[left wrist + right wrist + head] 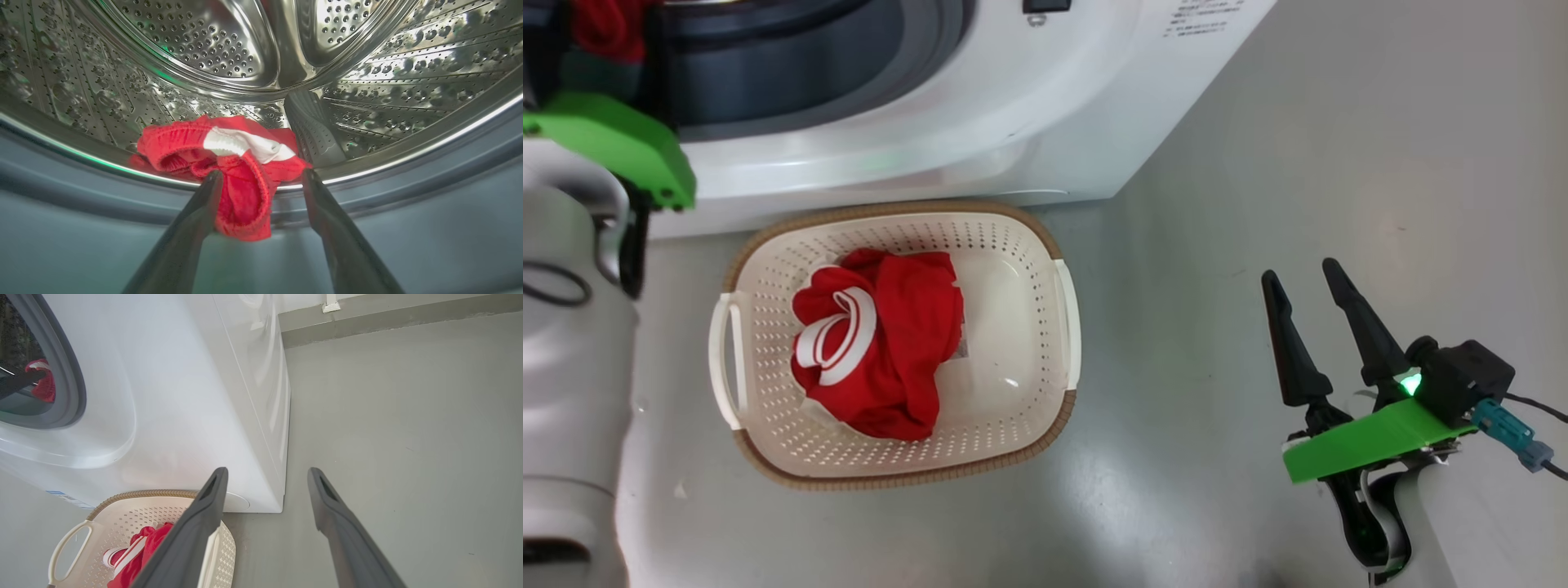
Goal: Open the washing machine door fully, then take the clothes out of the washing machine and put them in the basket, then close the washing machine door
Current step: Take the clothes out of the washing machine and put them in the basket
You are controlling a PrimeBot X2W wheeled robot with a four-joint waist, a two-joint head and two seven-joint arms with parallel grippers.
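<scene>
The left gripper needs to bring the laundry out to the basket, so it should next grab the red garment by its hanging fold [247, 210].
Inside the washing machine [980, 122], a red garment with a white panel [241, 163] hangs over the lip of the steel drum [204, 49] onto the grey gasket [408, 212]. My left gripper [261, 174] is open, its fingers either side of the garment's hanging fold, and one finger [204, 200] touches the cloth. The same garment [43, 381] shows in the opening in the right wrist view. Another red garment with white stripes [882, 343] lies in the basket [1021, 245] on the floor before the machine. My right gripper [1307, 278] hangs open and empty right of the basket. The washing machine door is out of view.
Grey floor [1258, 163] stretches to the right of the machine and the basket. A low wall base [388, 318] runs behind the machine. My left forearm with its green mount [613, 139] stands to the left of the basket.
</scene>
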